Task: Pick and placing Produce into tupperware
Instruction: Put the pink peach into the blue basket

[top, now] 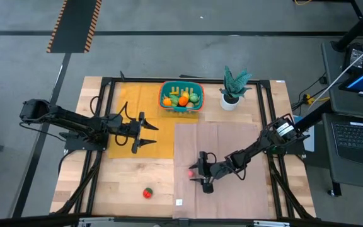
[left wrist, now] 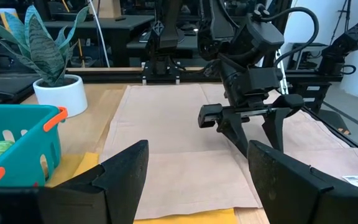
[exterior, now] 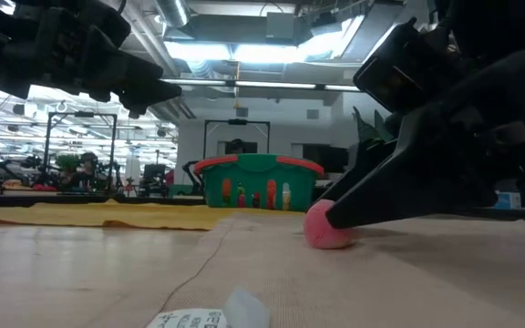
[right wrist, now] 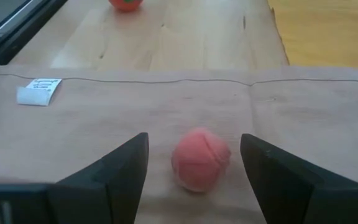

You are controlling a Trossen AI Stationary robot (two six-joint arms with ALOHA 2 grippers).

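My right gripper's fingers are beside the pink round fruit (top: 191, 173), low over the tan cloth. They would hold it if they closed now, so my right gripper closes next.
A small pink round fruit (right wrist: 201, 160) lies on the tan cloth (top: 225, 145) near the table's front. My right gripper (right wrist: 194, 140) is open and low over the cloth, one finger on each side of the fruit, with a gap showing at both sides. A red tomato (top: 147, 193) sits on the bare wood at the front left. The teal basket (top: 181, 96) with the orange-red rim stands at the far middle on the yellow cloth (top: 134, 120), with several pieces of produce in it. My left gripper (top: 155, 135) hovers open over the yellow cloth, holding nothing.
A potted green plant (top: 233, 88) in a white pot stands right of the basket. A white tag (right wrist: 39, 91) lies at the tan cloth's near edge. Black frame rails (top: 103, 126) run along the table's sides.
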